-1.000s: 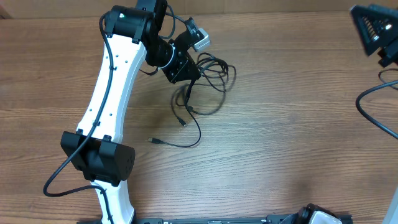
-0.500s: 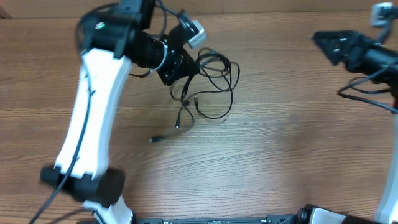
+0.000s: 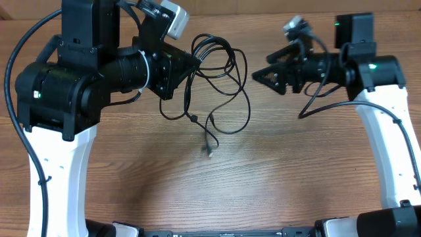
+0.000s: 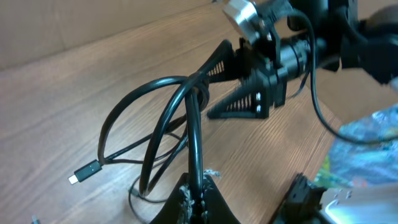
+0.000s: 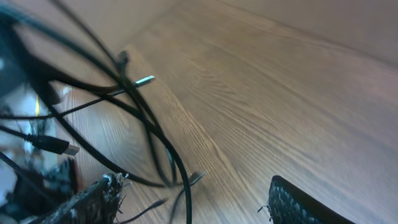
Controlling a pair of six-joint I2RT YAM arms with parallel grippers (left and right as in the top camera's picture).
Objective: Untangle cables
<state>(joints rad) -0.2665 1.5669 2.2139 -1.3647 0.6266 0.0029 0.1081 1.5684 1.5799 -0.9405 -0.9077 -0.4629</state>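
I should grab the loops of the cables with my right gripper next, on the side away from the piece of cable in my left gripper. Then I can pull the tangle apart.
My left gripper [image 3: 189, 62] is shut on one strand of the cables [image 3: 212, 43], a tangle of thin black wires held up over the wooden table. Loops hang down to the right of it, and plug ends [image 3: 209, 150] dangle low. In the left wrist view the fingers [image 4: 214, 202] pinch one black strand that arches up to a knot [image 4: 189, 84]; a small plug [image 4: 84, 173] hangs at the left. My right gripper [image 3: 265, 68] stands open just right of the loops, pointing at them. In the right wrist view several strands [image 5: 149, 124] cross between its wide-apart fingers [image 5: 93, 199] without being gripped.
The wooden table [image 3: 296, 171] spreads below both arms, with its back edge [image 3: 263, 12] along the top. Thick black arm cords [image 3: 316, 99] hang by the right arm. A crumpled bluish bag [image 4: 367, 149] lies beyond the table at the right of the left wrist view.
The left arm has raised the bundle off the table. The right arm has come in from the far right, so its open gripper now faces the loops.
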